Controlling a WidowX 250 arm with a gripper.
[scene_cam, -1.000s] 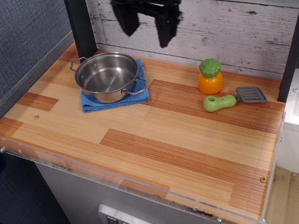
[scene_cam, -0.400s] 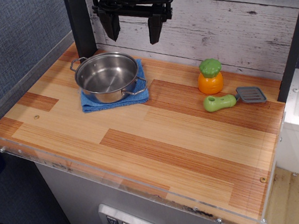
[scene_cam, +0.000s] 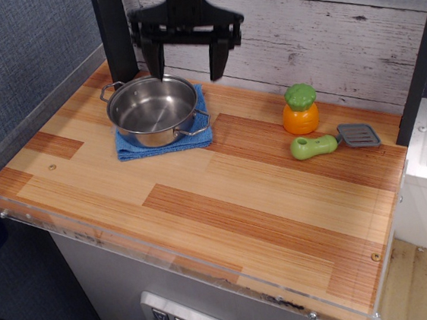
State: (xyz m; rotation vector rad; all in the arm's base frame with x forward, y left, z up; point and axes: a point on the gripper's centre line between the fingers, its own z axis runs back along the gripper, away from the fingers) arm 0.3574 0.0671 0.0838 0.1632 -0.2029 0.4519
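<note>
I will next grab the steel pot by its rim (scene_cam: pixel 196 98). Then I will shift the pot off the folded blue cloth onto the empty counter.
My black gripper (scene_cam: pixel 186 68) hangs open above the back rim of a steel pot (scene_cam: pixel 153 110), its two fingers spread wide, one over the pot's far edge and one just right of it. Nothing is between the fingers. The empty pot rests on a folded blue cloth (scene_cam: pixel 167 140) at the back left of the wooden counter (scene_cam: pixel 226 204).
An orange toy vegetable with a green top (scene_cam: pixel 300 109) stands at the back right. Beside it lies a spatula with a green handle and grey blade (scene_cam: pixel 332 142). A dark post (scene_cam: pixel 114 33) rises at the back left, and a white plank wall (scene_cam: pixel 322 34) closes the back.
The gripper has come down and shifted left from high over the back wall to just above the pot's far rim, staying open. The pot, cloth and toys have not moved.
</note>
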